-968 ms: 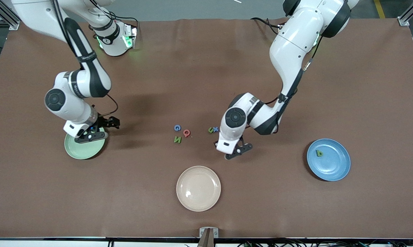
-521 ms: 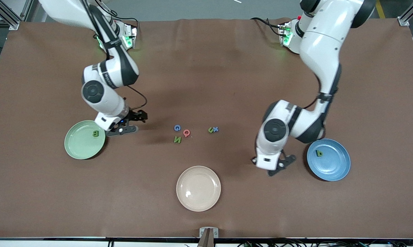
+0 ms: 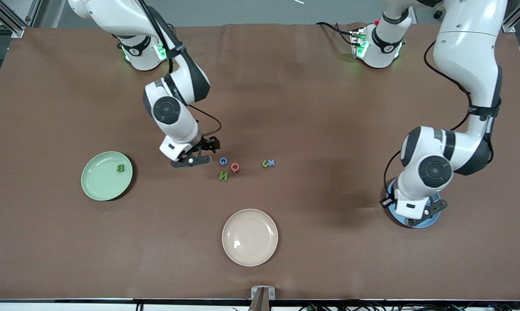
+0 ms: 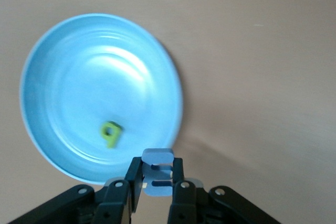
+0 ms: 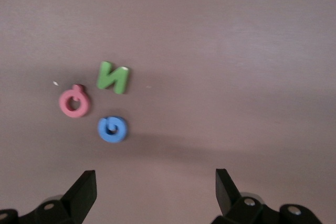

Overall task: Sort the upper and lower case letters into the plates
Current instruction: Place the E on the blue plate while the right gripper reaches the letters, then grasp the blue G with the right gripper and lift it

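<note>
The blue G should go onto the mint plate (image 3: 96,185) with the green B, so my right gripper should grab the G by its round outer curve (image 3: 223,161) next.
My left gripper (image 3: 417,214) is shut on the blue m (image 4: 157,157) and hangs over the edge of the blue plate (image 3: 420,224). In the left wrist view the blue plate (image 4: 79,66) holds the green p (image 4: 111,133); in the front view the arm hides the p. My right gripper (image 3: 192,161) is open and empty, low over the table beside the blue G (image 3: 223,161). The pink-red Q (image 3: 234,167) and green N (image 3: 223,176) lie next to the G. The green u (image 3: 266,163) and blue x (image 3: 272,162) lie together. The green B (image 3: 120,168) lies in the mint plate (image 3: 96,185).
A cream-beige plate (image 3: 250,237) stands nearer to the front camera than the loose letters. In the right wrist view the G (image 5: 112,129), Q (image 5: 74,102) and N (image 5: 113,77) lie ahead of the open fingers (image 5: 84,187).
My left arm has swung from the middle of the table to the blue plate with the m. My right arm has left the mint plate, with the B in it, and moved to the G.
</note>
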